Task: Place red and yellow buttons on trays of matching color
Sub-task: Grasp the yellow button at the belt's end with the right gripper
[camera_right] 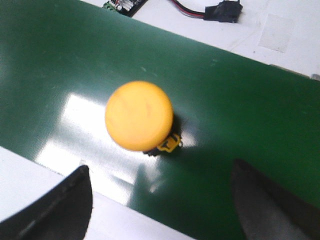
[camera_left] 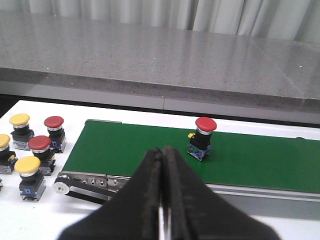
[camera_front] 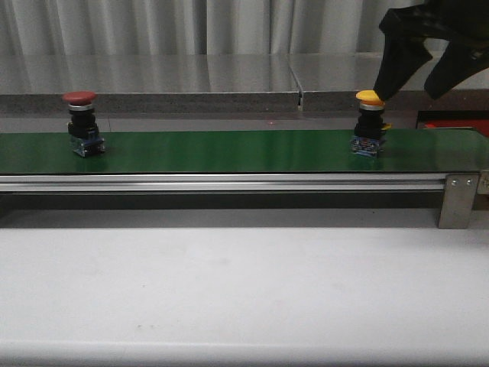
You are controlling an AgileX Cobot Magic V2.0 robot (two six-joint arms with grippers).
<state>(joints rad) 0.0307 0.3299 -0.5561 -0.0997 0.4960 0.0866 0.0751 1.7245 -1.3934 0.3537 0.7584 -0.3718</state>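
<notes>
My right gripper's fingers are above and beside the yellow cap (camera_right: 139, 116), with green belt (camera_right: 195, 170) between them. It isn't time to close yet: my right gripper needs to first lower about 4 cm.
A red button (camera_front: 80, 122) stands at the left end of the green conveyor belt (camera_front: 229, 151); it shows again in the left wrist view (camera_left: 202, 138). At the belt's right end stands a yellow button (camera_front: 370, 122). My right gripper (camera_front: 409, 92) hangs open just above and slightly right of it, touching nothing. Seen from the right wrist, the yellow cap (camera_right: 140, 116) lies ahead of the open gripper (camera_right: 160, 167), not between the fingers. My left gripper (camera_left: 162, 152) is shut and empty, short of the belt. The yellow tray is out of view, but the red tray's edge shows at the far right, behind the belt's end.
Several spare red and yellow buttons (camera_left: 31, 150) stand on the white table beside the belt's roller end. A metal bracket (camera_front: 458, 200) holds the belt's right end. The red tray's edge (camera_front: 454, 122) shows behind it. A grey stone ledge (camera_front: 191, 76) runs behind the belt.
</notes>
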